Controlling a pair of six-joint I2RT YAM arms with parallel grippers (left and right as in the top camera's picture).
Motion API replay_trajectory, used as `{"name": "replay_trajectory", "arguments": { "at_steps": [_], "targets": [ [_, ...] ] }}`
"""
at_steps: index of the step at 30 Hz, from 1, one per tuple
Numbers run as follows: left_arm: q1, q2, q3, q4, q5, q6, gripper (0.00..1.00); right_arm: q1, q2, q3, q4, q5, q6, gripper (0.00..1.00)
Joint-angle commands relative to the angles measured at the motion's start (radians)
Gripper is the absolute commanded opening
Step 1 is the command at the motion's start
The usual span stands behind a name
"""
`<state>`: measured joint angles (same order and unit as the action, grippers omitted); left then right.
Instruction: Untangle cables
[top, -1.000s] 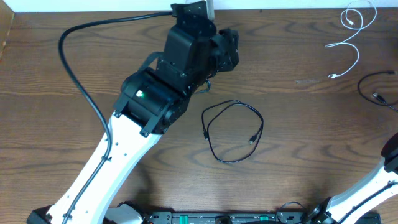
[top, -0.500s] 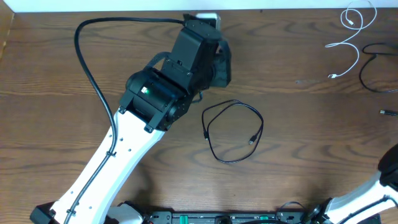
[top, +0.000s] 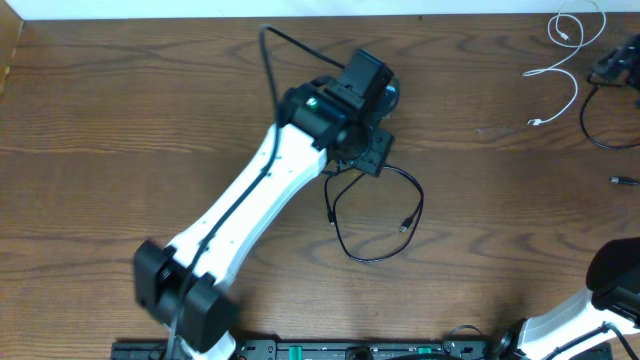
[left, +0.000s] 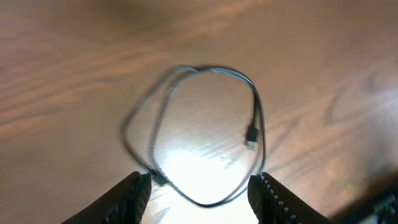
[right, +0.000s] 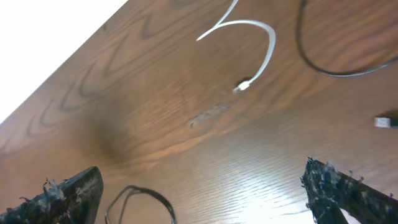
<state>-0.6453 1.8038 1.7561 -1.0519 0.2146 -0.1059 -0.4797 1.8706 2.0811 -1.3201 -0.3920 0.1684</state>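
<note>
Next, my left gripper grabs the black cable at its loop's bend (top: 371, 260) (left: 212, 204), which leaves an end free for my right gripper to untangle.
A black cable (top: 376, 214) lies in a loose loop at mid-table, one plug inside the loop and the other on its left edge. My left gripper (top: 366, 152) hovers over the loop's upper left edge. In the left wrist view the same black cable (left: 200, 129) fills the frame, blurred, and its near bend sits below the open left gripper (left: 202, 200), which holds nothing. A white cable (top: 562, 62) curls at the far right, with another black cable (top: 600, 125) beside it. My right gripper (top: 618, 64) is above them. The right wrist view shows the right gripper (right: 205, 196) wide open, with the white cable's end (right: 256, 57) ahead.
A loose plug (top: 622, 181) lies near the right edge, also visible as the plug (right: 385, 122) in the right wrist view. The left arm (top: 250, 215) slants across the table from the front left. The table's far edge (top: 200, 18) meets a white wall.
My left arm came almost straight down until its gripper hangs over the central black loop. The right gripper came into view at the far right, and the black cable there shifted.
</note>
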Motion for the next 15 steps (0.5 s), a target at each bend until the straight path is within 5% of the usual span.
{"name": "replay_trajectory", "arguments": {
  "at_steps": [1, 9, 15],
  "targets": [
    [-0.002, 0.083, -0.003, 0.012, 0.195, 0.064, 0.56, 0.028, 0.002, 0.008, -0.003, 0.010, -0.031, 0.99],
    [-0.063, 0.219, -0.003, 0.101, 0.253, 0.021, 0.56, 0.027, 0.002, 0.008, -0.011, 0.024, -0.026, 0.99],
    [-0.148, 0.298, -0.003, 0.154, 0.150, 0.018, 0.56, 0.027, 0.002, 0.007, -0.011, 0.024, -0.028, 0.99]
  ]
}}
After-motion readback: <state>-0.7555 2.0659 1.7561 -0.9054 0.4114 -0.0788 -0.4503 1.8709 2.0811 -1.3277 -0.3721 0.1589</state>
